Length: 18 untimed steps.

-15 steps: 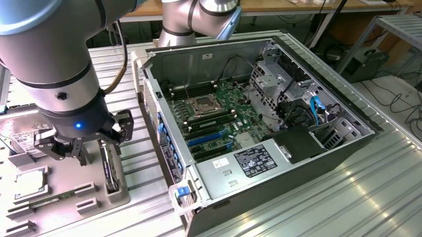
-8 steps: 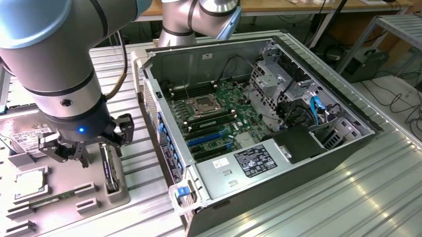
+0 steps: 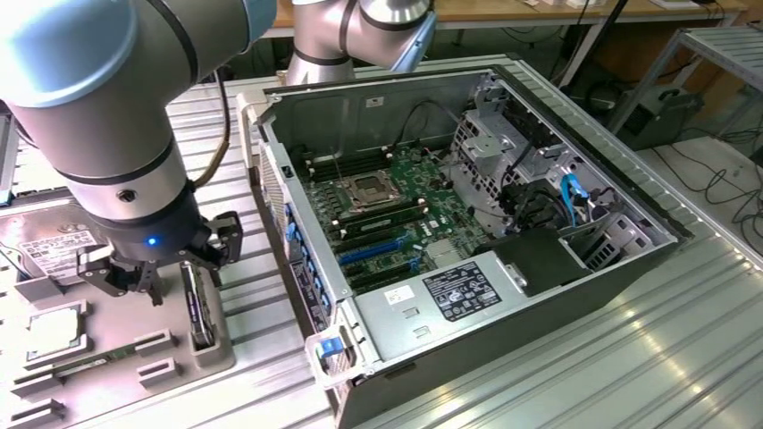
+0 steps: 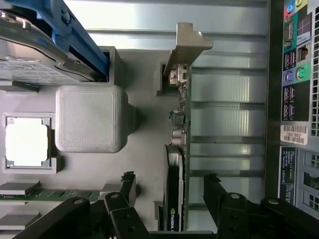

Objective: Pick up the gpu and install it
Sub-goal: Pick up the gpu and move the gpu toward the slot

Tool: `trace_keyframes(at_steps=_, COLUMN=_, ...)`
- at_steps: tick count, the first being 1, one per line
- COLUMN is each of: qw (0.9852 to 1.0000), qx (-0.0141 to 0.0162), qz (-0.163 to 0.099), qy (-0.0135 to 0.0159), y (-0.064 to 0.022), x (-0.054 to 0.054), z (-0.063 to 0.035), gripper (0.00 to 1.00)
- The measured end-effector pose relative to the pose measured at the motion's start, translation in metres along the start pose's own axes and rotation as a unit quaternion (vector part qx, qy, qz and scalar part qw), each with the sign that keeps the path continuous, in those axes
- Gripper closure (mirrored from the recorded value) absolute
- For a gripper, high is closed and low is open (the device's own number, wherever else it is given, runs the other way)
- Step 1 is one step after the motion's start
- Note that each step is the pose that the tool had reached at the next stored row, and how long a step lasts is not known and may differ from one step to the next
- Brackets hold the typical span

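Observation:
The GPU has bare parts sticking out from its board near the silver bracket, so my gripper needs to grab it by its flat black cooler end [image 3: 200, 323] next.
The gpu [image 3: 198, 309] stands on its edge in a slot of the grey holder tray [image 3: 131, 398] at the exterior view's left. It is a thin black card, and my gripper [image 3: 179, 275] hangs just above it, open. In the wrist view the gpu [image 4: 174, 194] is seen edge-on with its silver bracket [image 4: 187, 44] at the far end. There my gripper [image 4: 169, 185] straddles the card, one black finger [image 4: 127, 185] on each side. The fingers stand apart from the card and nothing is held.
The open computer case [image 3: 620, 268] lies on the ribbed metal table, its motherboard [image 3: 394, 201] and blue slots [image 3: 372, 255] exposed. The tray also holds a hard drive [image 3: 48, 248], a processor chip [image 3: 54, 326] and a green memory stick [image 3: 74, 366]. A grey block [image 4: 89, 118] rises beside the gpu.

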<state>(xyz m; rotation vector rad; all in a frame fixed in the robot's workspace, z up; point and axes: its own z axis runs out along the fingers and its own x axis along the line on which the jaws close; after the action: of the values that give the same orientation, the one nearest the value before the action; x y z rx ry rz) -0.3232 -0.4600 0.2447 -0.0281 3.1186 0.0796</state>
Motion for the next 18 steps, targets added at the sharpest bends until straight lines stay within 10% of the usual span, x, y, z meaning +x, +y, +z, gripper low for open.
trace_keyframes(at_steps=15, qw=1.0000, qx=0.0001, qz=0.000, qy=0.0003, y=-0.0010, x=0.000, z=0.0266, gripper=0.51)
trace_keyframes(at_steps=18, qw=1.0000, qx=0.0001, qz=0.000, qy=0.0002, y=-0.0010, x=0.000, z=0.0267, gripper=0.69)
